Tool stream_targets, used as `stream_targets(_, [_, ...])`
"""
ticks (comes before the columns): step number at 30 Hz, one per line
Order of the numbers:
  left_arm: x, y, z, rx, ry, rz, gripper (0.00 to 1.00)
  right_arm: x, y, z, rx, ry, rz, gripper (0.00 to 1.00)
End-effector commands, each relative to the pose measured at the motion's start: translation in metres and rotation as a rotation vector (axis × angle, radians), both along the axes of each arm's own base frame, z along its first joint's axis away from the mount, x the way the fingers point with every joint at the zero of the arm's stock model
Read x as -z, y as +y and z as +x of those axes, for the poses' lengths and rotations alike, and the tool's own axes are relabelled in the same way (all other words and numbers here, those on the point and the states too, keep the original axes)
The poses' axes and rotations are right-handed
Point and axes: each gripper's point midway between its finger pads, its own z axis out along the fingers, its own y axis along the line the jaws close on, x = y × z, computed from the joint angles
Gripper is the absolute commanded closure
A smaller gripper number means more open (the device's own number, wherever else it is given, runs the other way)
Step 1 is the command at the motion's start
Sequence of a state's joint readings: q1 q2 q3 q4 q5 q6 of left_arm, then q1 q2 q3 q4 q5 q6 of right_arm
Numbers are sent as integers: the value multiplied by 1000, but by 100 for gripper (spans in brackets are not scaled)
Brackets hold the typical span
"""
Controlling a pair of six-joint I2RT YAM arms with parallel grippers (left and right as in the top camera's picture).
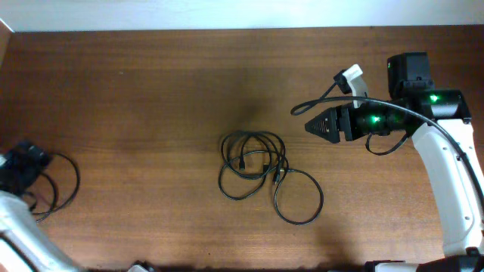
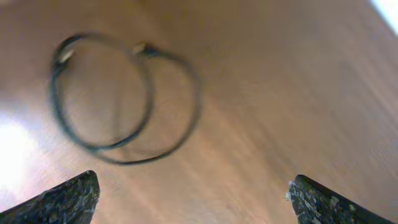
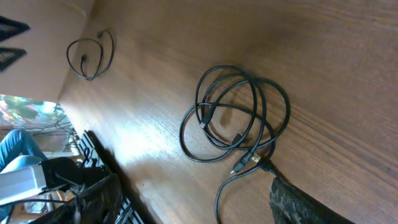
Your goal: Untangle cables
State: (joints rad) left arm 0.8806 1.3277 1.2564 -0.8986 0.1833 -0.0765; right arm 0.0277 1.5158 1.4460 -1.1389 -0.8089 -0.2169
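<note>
I need my left gripper to grab one black cable of the tangled bundle by its loop [image 1: 224, 153] next, plug ends free, to untangle it.
A tangled bundle of thin black cables [image 1: 261, 170] lies in overlapping loops at the table's middle, with small plug ends inside the tangle. It also shows in the right wrist view [image 3: 239, 115], ahead of my right gripper [image 3: 194, 183]. That gripper [image 1: 318, 126] is open and empty, up and to the right of the bundle. A separate coiled black cable [image 1: 57, 185] lies at the far left, also seen blurred in the left wrist view [image 2: 118, 99]. My left gripper [image 2: 193, 186] is open and empty, close to that coil [image 3: 90, 56].
The right arm's own thick black cable with a white connector [image 1: 350, 77] arches beside the right gripper. The wooden table [image 1: 151, 98] ends at a pale wall at the top. Past the table edge, the right wrist view shows dark equipment [image 3: 74, 180].
</note>
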Motion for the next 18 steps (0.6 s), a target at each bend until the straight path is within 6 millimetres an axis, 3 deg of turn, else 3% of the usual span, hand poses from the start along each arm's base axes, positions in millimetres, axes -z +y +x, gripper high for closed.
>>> stream_targets(1, [-12, -52, 34, 271, -6, 50, 1, -3, 1, 2, -12, -23, -4, 25])
stream_targets(5, [0, -122, 55, 549, 60, 34, 1, -3, -2, 4, 1, -23, -11, 27])
stream_targets(8, [6, -177, 62, 767, 105, 38, 1, -2, -16, 12, 81, 7, -7, 27])
stream_targets(11, [10, -230, 61, 974, 137, 52, 1, -2, -38, 21, 188, 39, -2, 28])
stream_targets(14, [14, -293, 58, 1204, 144, 77, 1, -1, -74, 27, 304, 57, 3, 27])
stream_targets(18, [26, -337, 54, 1351, 176, 69, 1, 7, -112, 28, 418, 85, -49, 27])
